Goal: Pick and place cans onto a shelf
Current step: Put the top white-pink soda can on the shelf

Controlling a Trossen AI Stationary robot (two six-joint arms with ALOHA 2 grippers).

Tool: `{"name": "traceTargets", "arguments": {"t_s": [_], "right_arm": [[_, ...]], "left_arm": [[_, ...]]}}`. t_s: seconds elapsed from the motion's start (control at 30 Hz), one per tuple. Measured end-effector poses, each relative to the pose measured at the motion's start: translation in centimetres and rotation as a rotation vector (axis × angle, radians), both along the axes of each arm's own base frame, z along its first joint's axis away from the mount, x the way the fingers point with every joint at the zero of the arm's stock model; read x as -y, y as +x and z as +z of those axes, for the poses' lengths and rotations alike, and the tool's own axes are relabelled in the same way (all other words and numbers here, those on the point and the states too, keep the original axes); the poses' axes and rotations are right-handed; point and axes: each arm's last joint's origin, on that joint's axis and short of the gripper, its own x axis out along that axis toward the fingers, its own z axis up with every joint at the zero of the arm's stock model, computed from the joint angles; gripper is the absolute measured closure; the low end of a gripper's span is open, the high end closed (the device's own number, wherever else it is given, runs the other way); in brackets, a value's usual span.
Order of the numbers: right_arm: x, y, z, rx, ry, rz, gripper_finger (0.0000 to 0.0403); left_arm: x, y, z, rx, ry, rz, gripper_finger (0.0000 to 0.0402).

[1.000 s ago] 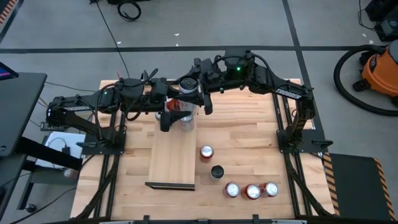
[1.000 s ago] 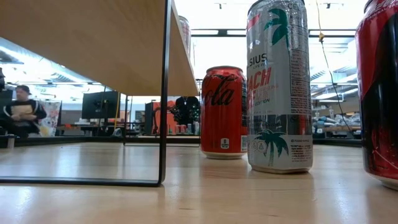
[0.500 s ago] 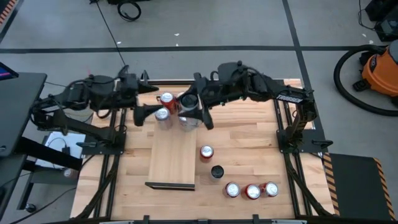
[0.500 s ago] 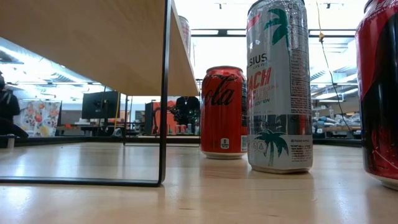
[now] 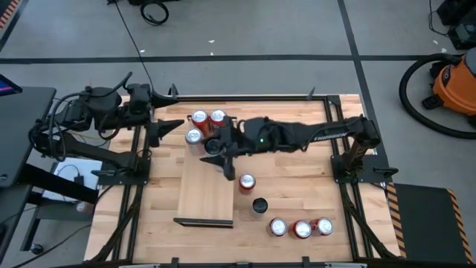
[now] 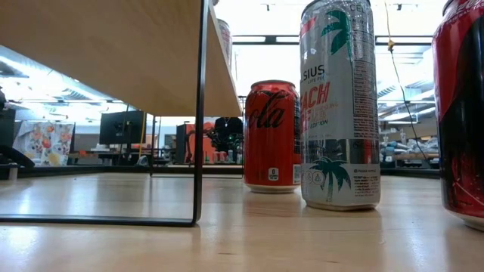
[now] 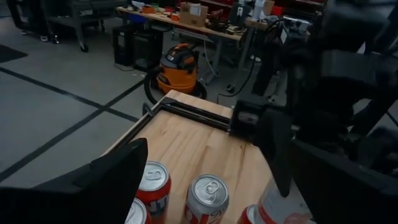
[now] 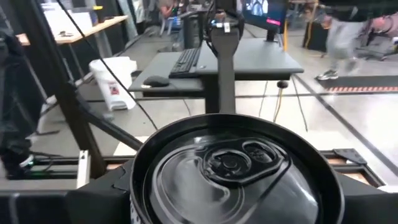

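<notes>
The white-pink can is hanging high above the shelf board and would fall if I opened now. My right gripper should keep holding the can and lower it about 10 cm first, then let go on the board.
The shelf (image 5: 208, 190) is a light board on dark rails; the low view shows its board (image 6: 106, 53) and a rail (image 6: 200, 113). Four cans (image 5: 199, 117) (image 5: 218, 117) (image 5: 193, 135) stand on their bases at its far end. They also show in the left wrist view (image 7: 207, 196). My right gripper (image 5: 217, 147) reaches in from the table's right, just near of them, and is shut on a can with a black top (image 8: 233, 165). My left gripper (image 5: 161, 131) is open and empty, left of the shelf's far end. My right gripper holds the can by its body just below the top rim (image 8: 142, 202), pinched between the two fingers (image 8: 99, 199), one on each side. The fingers come level from the table's right. The can stands upright over the shelf; its base is hidden.
Several more cans stand on the tabletop right of the shelf: a red one (image 5: 246, 182), a black one (image 5: 259, 205) and a row of three (image 5: 302, 228) near the front edge. The low view shows a red can (image 6: 272, 136) and a taller silver can (image 6: 339, 106).
My left gripper has drawn back from the cans at the shelf's far end toward the table's left edge. My right gripper has lowered its can and carried it a little toward the near edge. The can has stayed upright.
</notes>
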Motion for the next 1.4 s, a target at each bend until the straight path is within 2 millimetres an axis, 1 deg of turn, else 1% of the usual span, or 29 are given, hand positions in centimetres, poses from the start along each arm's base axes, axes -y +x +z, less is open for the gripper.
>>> {"name": "traceTargets", "arguments": {"t_s": [0.2, 0.33, 0.53, 0.7, 0.9, 1.17, 1.4], "right_arm": [[-0.4, 0.5, -3.4, 0.035, 0.007, -0.07, 0.0141], [-0.4, 0.6, -5.1, 0.007, -0.009, -0.094, 0.0141], [-0.4, 0.5, -7.1, 0.018, -0.004, -0.091, 0.014], [-0.4, 0.4, -8.2, -0.004, -0.025, -0.088, 0.014], [-0.5, 0.3, -9.1, -0.017, -0.058, -0.037, 0.0139], [0.2, 0.3, -10.0, -0.043, -0.051, 0.002, 0.0138], [0.7, 0.3, -10.1, -0.039, -0.099, 0.002, 0.0138]], "left_arm": [[0.0, 0.0, 0.0, -0.005, 0.015, -0.006, 0.001], [0.0, 0.0, 0.0, -0.015, 0.047, -0.014, 0.001], [0.0, 0.0, 0.0, -0.017, 0.051, -0.015, 0.001], [0.0, 0.0, 0.0, -0.017, 0.051, -0.016, 0.001], [0.0, 0.0, 0.0, -0.016, 0.046, -0.015, 0.001], [0.0, 0.1, -0.1, -0.017, 0.042, -0.015, 0.001], [0.0, 0.2, -0.1, -0.018, 0.041, -0.015, 0.001]]}}
